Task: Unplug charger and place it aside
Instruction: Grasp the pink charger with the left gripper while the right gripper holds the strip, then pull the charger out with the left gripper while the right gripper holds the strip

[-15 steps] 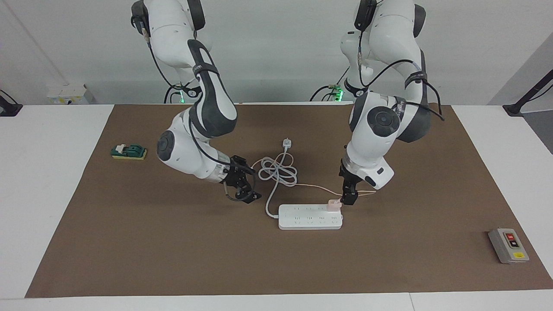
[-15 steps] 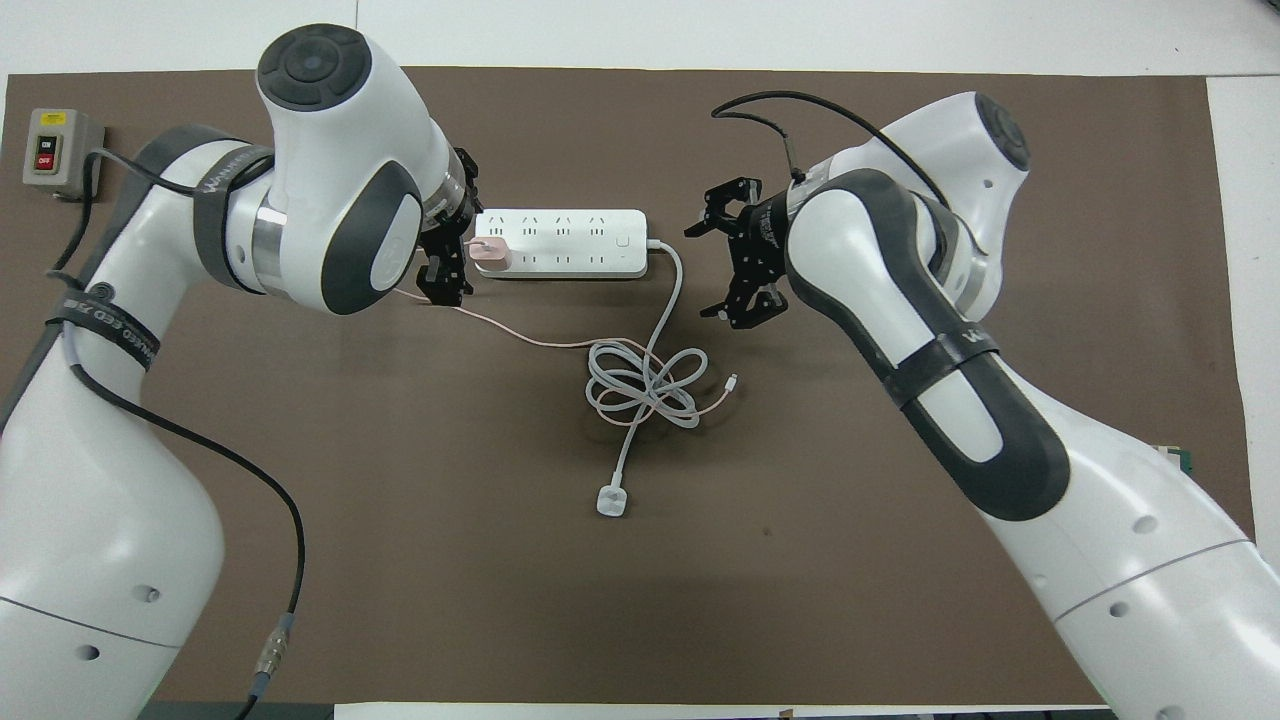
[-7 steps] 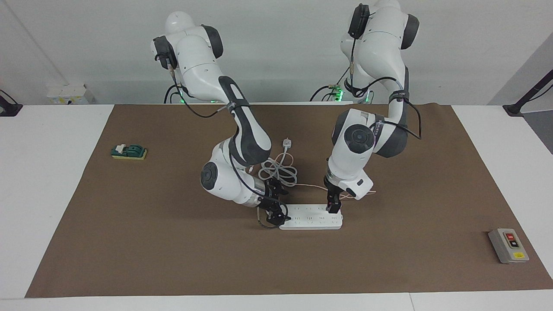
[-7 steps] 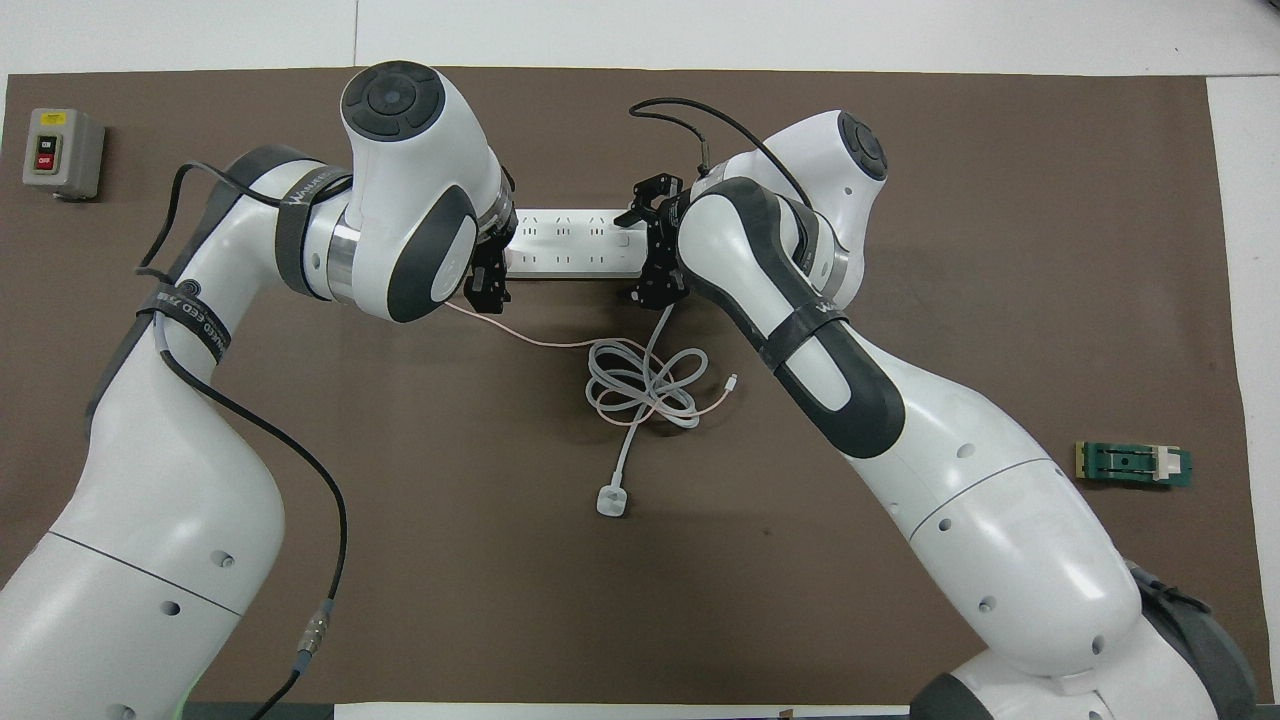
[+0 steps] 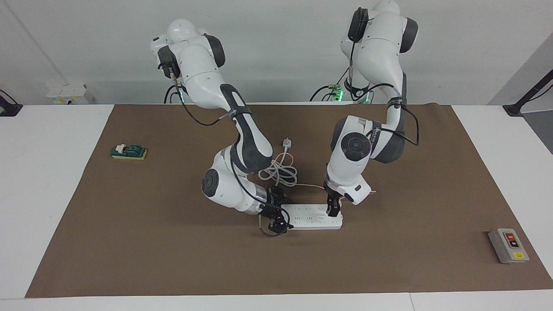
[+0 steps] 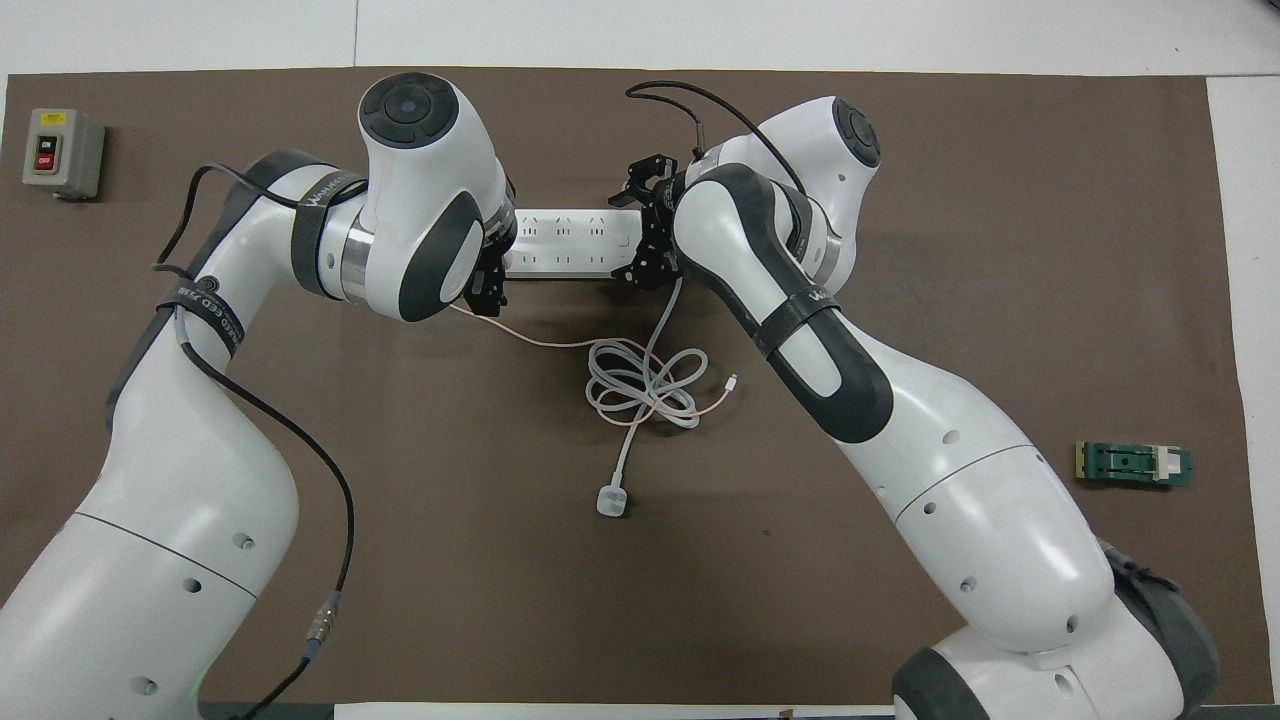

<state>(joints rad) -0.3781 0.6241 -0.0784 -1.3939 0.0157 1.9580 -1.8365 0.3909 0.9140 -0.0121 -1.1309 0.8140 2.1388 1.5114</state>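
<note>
The power strip needs to be held steady while the charger is unplugged, so my right gripper should next close on the power strip by its cord end (image 6: 630, 246).
The long white power strip (image 5: 311, 218) lies on the brown mat (image 5: 173, 250); it also shows in the overhead view (image 6: 570, 245). My left gripper (image 5: 333, 211) is down on the strip's end toward the left arm's end of the table, and it hides the pale-pink charger there. In the overhead view the left gripper (image 6: 488, 290) sits under the arm's wrist. The thin pinkish cable (image 6: 540, 340) runs out from under it to the coiled cord. My right gripper (image 5: 276, 216) is open around the strip's other end (image 6: 645, 225) and doesn't hold it yet.
A coiled white cord (image 5: 278, 172) with a white round plug (image 5: 286, 143) lies nearer to the robots than the strip. A grey switch box (image 5: 508, 245) sits toward the left arm's end. A green block (image 5: 128, 151) sits toward the right arm's end.
My right gripper has moved in from beside the cord onto the strip's end. My left gripper has shifted from beside the charger to over it and come down, hiding it.
</note>
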